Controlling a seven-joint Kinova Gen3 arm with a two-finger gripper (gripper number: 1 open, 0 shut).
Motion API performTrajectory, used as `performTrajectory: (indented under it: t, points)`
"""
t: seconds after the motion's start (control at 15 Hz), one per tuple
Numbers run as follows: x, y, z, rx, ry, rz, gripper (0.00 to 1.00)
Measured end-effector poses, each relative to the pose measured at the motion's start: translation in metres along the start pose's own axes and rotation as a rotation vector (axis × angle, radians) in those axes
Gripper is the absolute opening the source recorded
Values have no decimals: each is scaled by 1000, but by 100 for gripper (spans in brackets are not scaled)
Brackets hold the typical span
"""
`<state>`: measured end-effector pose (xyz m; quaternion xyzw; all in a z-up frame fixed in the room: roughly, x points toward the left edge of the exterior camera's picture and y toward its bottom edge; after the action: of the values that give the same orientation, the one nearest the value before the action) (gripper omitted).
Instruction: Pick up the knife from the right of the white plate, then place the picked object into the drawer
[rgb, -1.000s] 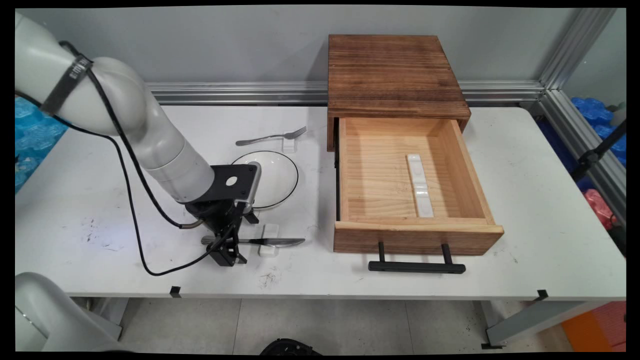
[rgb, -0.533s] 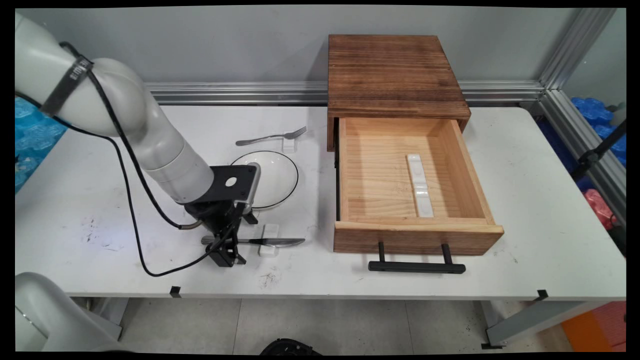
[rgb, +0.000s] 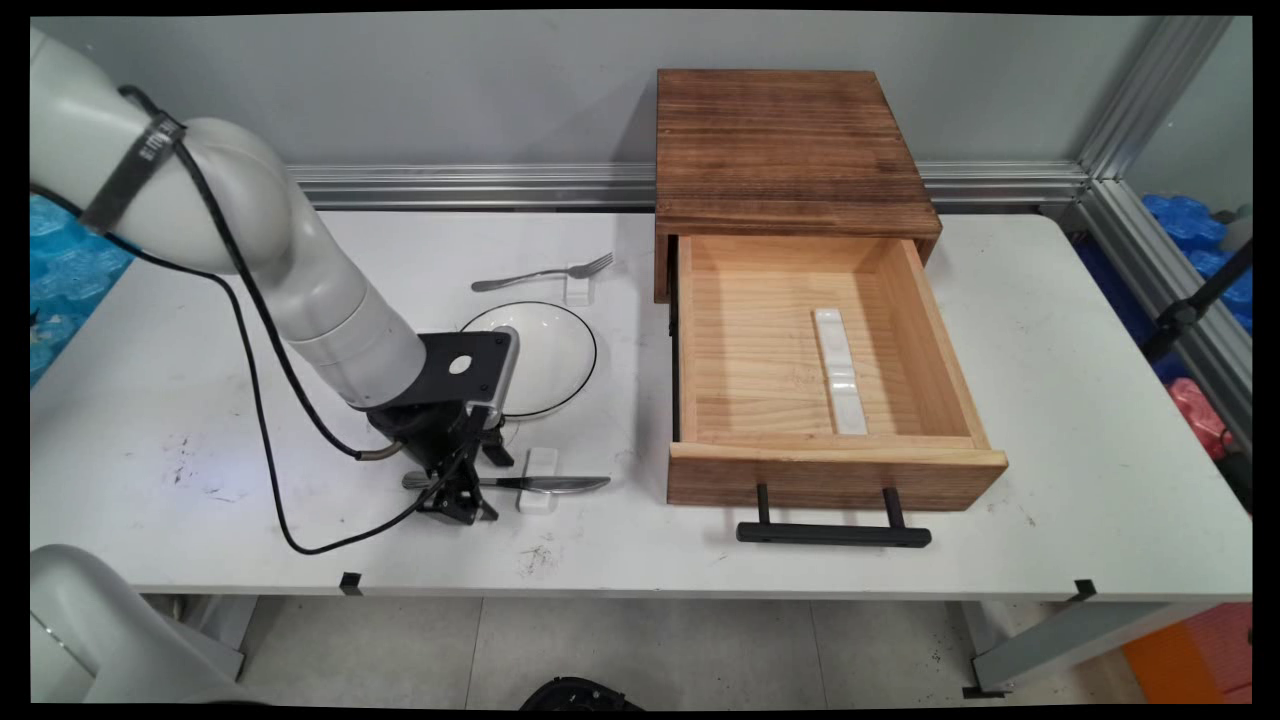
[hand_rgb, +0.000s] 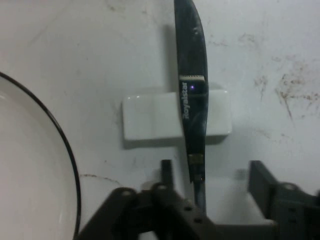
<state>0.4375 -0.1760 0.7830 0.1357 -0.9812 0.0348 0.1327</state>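
Observation:
The robot's gripper will next move the silver table knife from its small white rest into the open drawer, grabbing the knife by its handle.
A silver metal table knife lies across a small white rest near the table's front edge, blade to the right. My gripper is down at the knife's handle end, left of the rest. In the hand view the knife runs up the middle over the rest, and its handle passes between my fingers. The gripper is closing and straddles the handle, still with a gap on both sides. A white plate with a dark rim sits just behind my hand.
A fork on its own white rest lies behind the plate. At the right, a wooden cabinet's drawer is pulled out, with a long white rest inside and a black handle in front. The plate rim shows left.
The hand has come down slightly, over the knife's handle. The knife and its rest have not moved.

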Motion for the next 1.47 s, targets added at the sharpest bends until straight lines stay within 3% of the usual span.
performTrajectory:
  t: [1.47]
  points:
    - [12,5,-18,-8,-5,-18,0]
